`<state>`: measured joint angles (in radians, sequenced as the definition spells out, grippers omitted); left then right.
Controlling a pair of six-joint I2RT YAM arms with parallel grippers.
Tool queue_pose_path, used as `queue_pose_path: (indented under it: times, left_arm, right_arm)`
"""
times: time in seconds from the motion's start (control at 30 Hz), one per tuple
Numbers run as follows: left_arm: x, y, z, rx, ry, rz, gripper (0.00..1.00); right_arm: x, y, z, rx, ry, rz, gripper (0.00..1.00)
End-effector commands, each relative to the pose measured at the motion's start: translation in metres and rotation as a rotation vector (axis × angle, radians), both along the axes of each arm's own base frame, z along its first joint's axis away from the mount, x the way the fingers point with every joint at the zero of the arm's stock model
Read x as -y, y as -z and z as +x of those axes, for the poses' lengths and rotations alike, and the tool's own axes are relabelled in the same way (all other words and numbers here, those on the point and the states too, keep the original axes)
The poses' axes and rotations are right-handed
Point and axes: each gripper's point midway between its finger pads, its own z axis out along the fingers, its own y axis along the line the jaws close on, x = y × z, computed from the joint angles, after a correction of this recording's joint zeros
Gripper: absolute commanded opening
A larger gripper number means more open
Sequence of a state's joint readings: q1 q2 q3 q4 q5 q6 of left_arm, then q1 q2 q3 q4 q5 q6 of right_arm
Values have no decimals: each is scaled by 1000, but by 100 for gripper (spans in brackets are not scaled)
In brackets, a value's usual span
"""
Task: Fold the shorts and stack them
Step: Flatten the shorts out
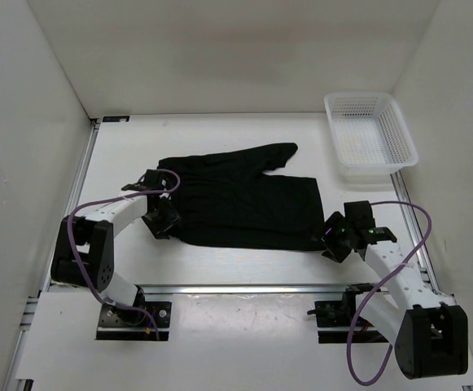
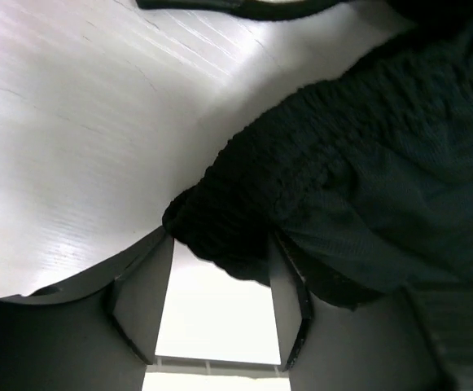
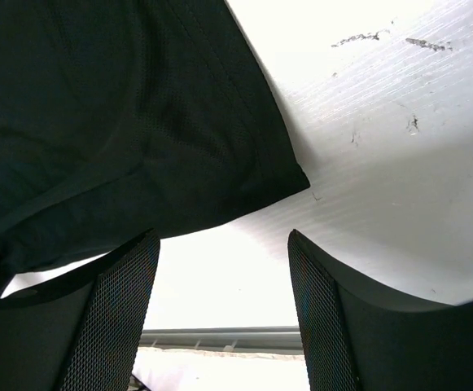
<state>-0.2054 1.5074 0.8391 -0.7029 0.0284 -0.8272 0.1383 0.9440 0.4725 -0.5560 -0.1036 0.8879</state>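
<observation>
I need to stretch the shorts' side for folding, so I will next grab the near leg's hem corner, opposite the waistband corner, with my right gripper.
The black shorts [image 1: 236, 199] lie spread flat on the white table, waistband at the left, one leg angled toward the back right. My left gripper [image 1: 161, 218] is at the near left waistband corner. In the left wrist view it [image 2: 220, 244] is open, and the gathered waistband corner [image 2: 220, 236] sits between the fingertips. My right gripper [image 1: 334, 236] is at the near right leg corner. In the right wrist view it [image 3: 224, 236] is open and empty, with the hem corner [image 3: 285, 183] just beyond the tips.
A white mesh basket [image 1: 370, 138] stands at the back right by the right wall. White walls enclose the table on the left, back and right. A metal rail [image 1: 236, 287] runs along the near edge.
</observation>
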Motion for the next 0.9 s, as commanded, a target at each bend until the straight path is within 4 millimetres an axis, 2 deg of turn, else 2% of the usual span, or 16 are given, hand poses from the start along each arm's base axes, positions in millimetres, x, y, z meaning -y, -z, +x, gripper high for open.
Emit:
queue_pose_path:
  times: [0.0,0.03,0.13,0.3,0.43,0.47,0.63,0.67,0.73,0.87]
  left_arm:
    - [-9,-5,14,53,-17,39,60]
    - [-10,2,5,30,-28,40,60]
    - [-19,5,1,40,-52,47,65]
    - [-20,0,12,92,-59,57,65]
    - [-21,5,18,76,-42,74,51]
    - [-21,1,22,89,-34,74,40]
    - [-20,4,27,77,-33,77,14]
    - [-18,4,27,75,-31,68,11]
    - [-18,4,27,75,-31,68,11]
    - [-17,4,26,74,-28,59,11]
  right_arm:
    - [4,4,-8,-19,14,-10,70]
    - [4,3,-10,-15,6,-14,71]
    - [4,4,-12,-15,6,-14,71]
    - [5,8,-14,-33,-2,-20,71]
    - [1,8,-15,-44,-12,-2,74]
    - [-3,6,-14,-42,-11,27,79]
    - [-22,16,-29,-107,18,162,82]
    - [-23,16,-27,-94,26,169,82]
    - [-25,19,-31,-104,37,186,82]
    - [-24,20,-23,-76,47,185,82]
